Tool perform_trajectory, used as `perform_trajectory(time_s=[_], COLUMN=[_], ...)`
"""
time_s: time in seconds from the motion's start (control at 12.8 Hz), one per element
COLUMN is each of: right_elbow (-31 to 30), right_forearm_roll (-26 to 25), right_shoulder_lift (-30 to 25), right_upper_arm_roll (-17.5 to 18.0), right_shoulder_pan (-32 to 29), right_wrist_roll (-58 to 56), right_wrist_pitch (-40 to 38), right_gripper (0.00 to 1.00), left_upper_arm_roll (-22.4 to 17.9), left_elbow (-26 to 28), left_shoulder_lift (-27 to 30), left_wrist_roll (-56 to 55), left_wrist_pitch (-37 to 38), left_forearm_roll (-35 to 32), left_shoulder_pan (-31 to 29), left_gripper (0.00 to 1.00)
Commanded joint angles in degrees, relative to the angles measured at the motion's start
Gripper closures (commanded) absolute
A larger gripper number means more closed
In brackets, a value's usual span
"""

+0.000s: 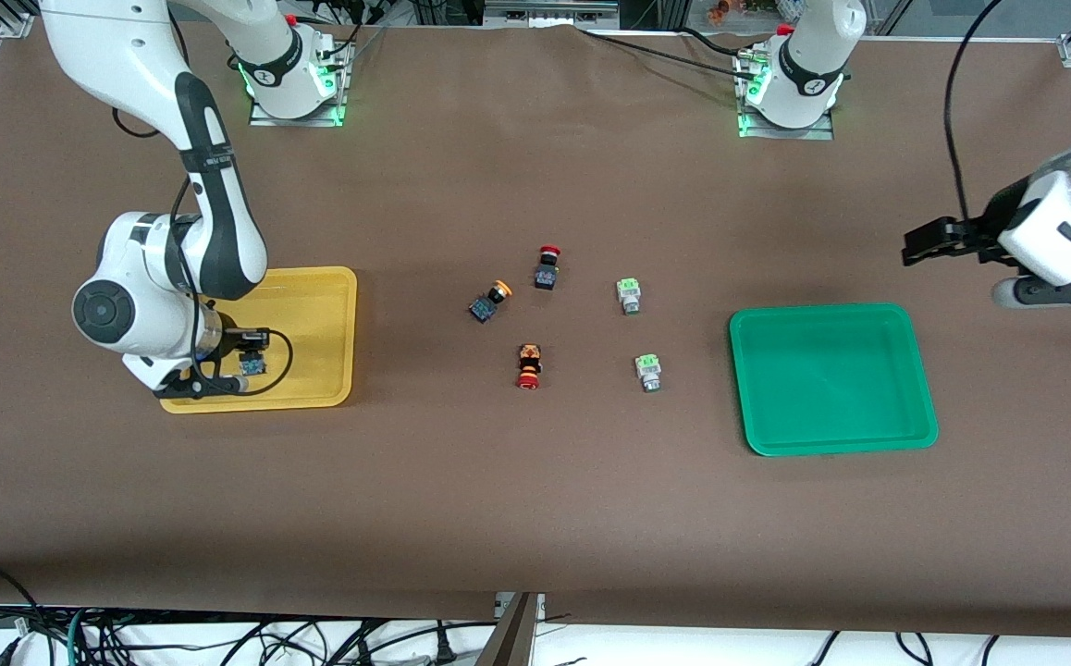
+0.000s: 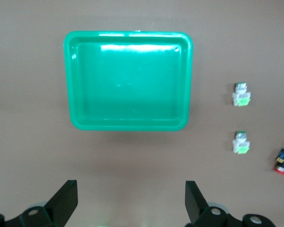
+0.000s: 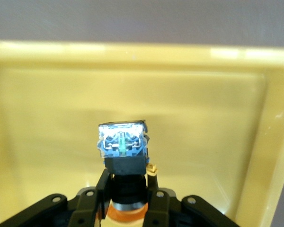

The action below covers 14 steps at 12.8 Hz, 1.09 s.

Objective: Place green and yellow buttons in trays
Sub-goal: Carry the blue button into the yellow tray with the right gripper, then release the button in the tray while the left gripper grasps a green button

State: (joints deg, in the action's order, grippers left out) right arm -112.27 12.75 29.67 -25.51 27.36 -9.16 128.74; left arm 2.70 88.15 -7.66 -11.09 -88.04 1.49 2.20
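I need to place the green button in the green tray [image 1: 831, 379], so my left gripper should next take hold of it by its white body [image 1: 648, 372].
My right gripper [image 1: 238, 370] is low over the yellow tray [image 1: 318, 305], shut on a blue button [image 1: 254, 363]. In the right wrist view the fingers [image 3: 128, 189] clamp its black neck, with the blue body [image 3: 122, 140] pointing toward the top of the view [image 3: 203, 118]. A second blue button [image 1: 490, 302] lies mid-table. Two green buttons [image 1: 629, 295] [image 1: 649, 372] lie between it and the green tray [image 1: 831, 379]. My left gripper [image 1: 1049, 294] waits open and empty above the table at the left arm's end; its view shows the fingers [image 2: 131, 203] apart, the green tray [image 2: 128, 80] and both green buttons [image 2: 241, 94] [image 2: 241, 143].
Two red-capped black buttons lie mid-table, one [image 1: 547, 267] farther from the front camera and one [image 1: 528, 365] nearer; the farther one also shows in the left wrist view [image 2: 283, 161]. Brown table surface surrounds the trays. Cables hang at the table's front edge.
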Motion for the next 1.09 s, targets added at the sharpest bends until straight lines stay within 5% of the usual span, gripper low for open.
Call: perform_trajectory(time_s=[0.0,0.16,0.39,0.62,1.01], right_elbow=[-3.66,0.27,7.84,8.38,8.3], right_forearm_roll=[0.96,1.4,4.37,11.14,16.24], right_shoulder_lift=[-3.83,-5.15,-4.36,-2.0,3.27], right_upper_arm_roll=[0.29,1.42,8.35,15.12,15.76], right_shoulder_pan=[1.29,2.16,3.14,5.58,16.04], right_wrist_roll=[1.06,9.38,29.39,46.55,65.48], right_wrist_pitch=[0.91,-6.18,-13.59,-9.59,0.7], right_gripper=[0.02,0.01,0.01,0.01,0.01], left_upper_arm_roll=[3.95,10.37,13.56,13.82,13.91], left_elbow=[0.87,3.24,10.78,12.75,12.75], left_shoulder_lift=[-4.36,-8.58,-13.86,-21.94,-29.77], left_wrist_roll=[-8.57,-17.42,-25.19,-35.62,-49.1], left_wrist_pitch=[-6.85,-15.63,-31.35,-42.1,-47.74], left_forearm_roll=[0.35,-0.17,-2.35,-13.06,-23.72], left_shoulder_pan=[1.93,1.67,2.72,6.13,10.98], left_gripper=[0.0,0.0,0.0,0.0,0.0])
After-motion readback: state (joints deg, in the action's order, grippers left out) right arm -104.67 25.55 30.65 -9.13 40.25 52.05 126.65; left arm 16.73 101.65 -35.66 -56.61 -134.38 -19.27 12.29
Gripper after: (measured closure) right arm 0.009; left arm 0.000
